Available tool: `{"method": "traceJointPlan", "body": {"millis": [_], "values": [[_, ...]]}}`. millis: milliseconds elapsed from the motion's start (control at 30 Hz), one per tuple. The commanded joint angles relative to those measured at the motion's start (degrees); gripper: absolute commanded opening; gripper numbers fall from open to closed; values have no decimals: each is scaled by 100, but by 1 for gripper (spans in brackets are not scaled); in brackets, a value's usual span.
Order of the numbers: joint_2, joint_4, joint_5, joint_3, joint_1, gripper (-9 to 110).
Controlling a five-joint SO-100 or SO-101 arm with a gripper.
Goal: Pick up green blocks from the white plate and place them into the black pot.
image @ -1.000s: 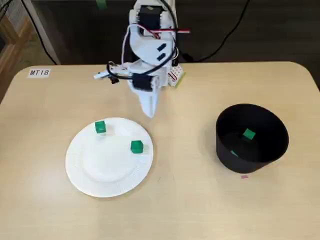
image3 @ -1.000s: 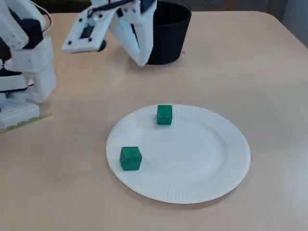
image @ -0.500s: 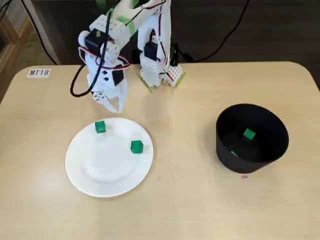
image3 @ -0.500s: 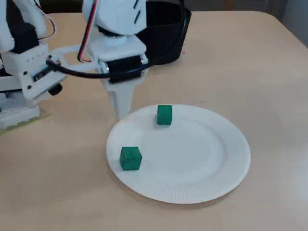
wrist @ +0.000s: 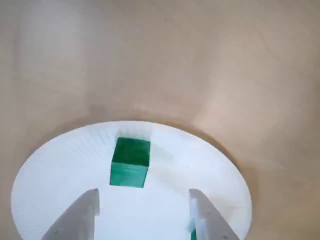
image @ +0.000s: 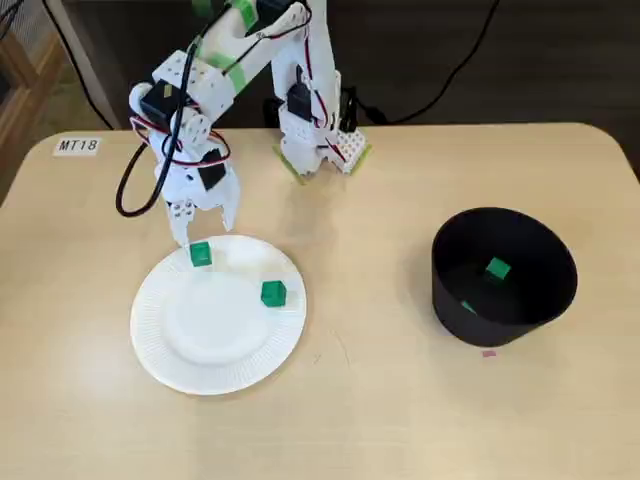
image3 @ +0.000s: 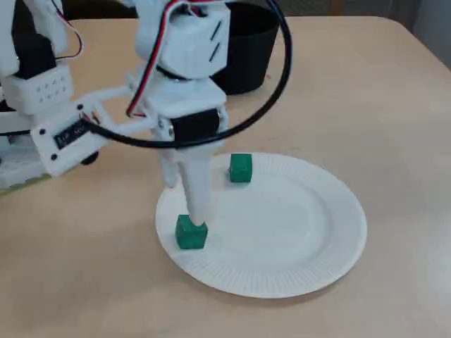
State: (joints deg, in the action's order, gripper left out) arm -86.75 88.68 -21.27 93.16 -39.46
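My gripper grabs the far green block by its opposite sides next, to move it from the white plate into the black pot.
Two green blocks lie on the white plate. One green block sits near the plate's far rim, and the other green block lies toward its right side. My gripper hangs open just above the far block, one finger on each side of it. In the wrist view that block lies just ahead of the open gripper, untouched. In a fixed view the gripper points down at the near block. The black pot holds two green blocks.
The arm's base stands at the table's far edge, with a looping black cable beside the arm. A label reading MT18 is stuck at the far left corner. A small pink mark lies in front of the pot.
The arm has swung from the table's middle over to the plate's far left rim. The gripper came down and its fingers opened around the block there.
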Motion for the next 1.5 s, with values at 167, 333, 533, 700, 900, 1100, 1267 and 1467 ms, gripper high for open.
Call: {"method": "traceJointPlan", "body": {"millis": [167,333,533,700,900,1100,1267,1467], "values": [[202,-369,343,-246,-149,26],[334,-633,422,-246,-158,24],[598,-967,457,-185,-185,15],[1011,-1354,563,-281,-237,-2],[949,-1942,879,-290,-97,-2],[-712,-2936,940,-299,712,-2],[-2505,-3727,800,-229,2329,-2],[-4526,-5247,633,1415,4904,-2]]}}
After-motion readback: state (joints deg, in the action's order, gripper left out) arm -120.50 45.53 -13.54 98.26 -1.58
